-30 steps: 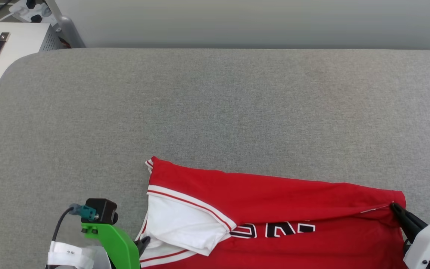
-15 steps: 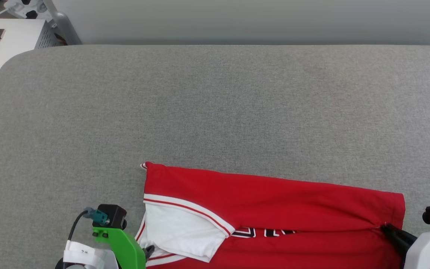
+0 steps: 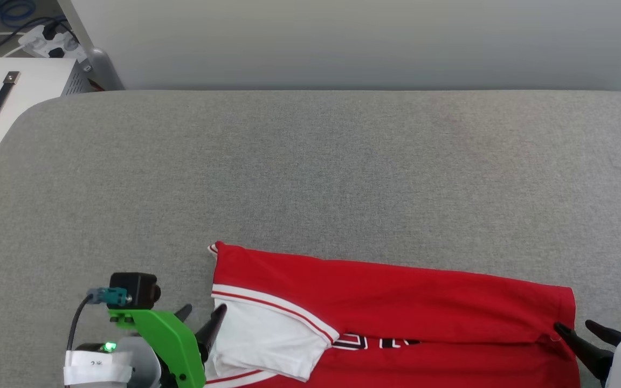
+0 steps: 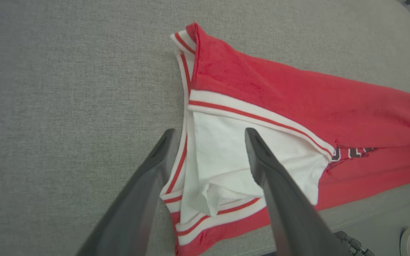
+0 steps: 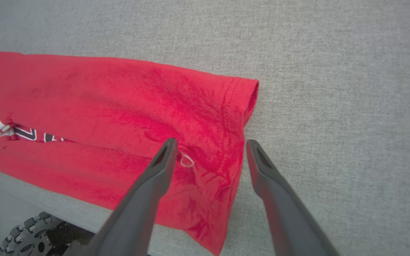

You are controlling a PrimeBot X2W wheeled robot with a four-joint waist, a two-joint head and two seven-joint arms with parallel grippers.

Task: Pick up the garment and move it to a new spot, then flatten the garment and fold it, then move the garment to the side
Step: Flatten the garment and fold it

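Observation:
I should next grab the jersey by its stitched hem edge (image 3: 567,333) with my right gripper, because the jersey (image 3: 418,291) lies loose and flat on the tabletop.
The garment (image 3: 397,302) is a red jersey shirt with a white sleeve (image 3: 262,334). It lies folded lengthwise on the grey padded table (image 3: 310,172), close to the front edge, with a strip of black lettering showing under the fold. My left gripper (image 3: 204,310) stands open at the sleeve end. In the left wrist view the left gripper (image 4: 209,131) has one finger over the white sleeve (image 4: 226,153) and the other beside the striped trim. My right gripper (image 3: 574,325) is open at the hem corner. In the right wrist view the right gripper (image 5: 211,141) straddles the garment (image 5: 119,99) at its hem edge, gripping nothing.
A white cabinet (image 3: 3,102) with a black handle stands off the table's far left corner, and a power strip (image 3: 52,40) with cables lies behind it. A pale wall (image 3: 343,43) runs behind the table. The robot's wheel (image 5: 30,227) shows below the front edge.
Both grippers have gone from shut on the garment's edges to open, letting the cloth go. The folded upper layer now rests lower over the lettering. The head camera has shifted a little.

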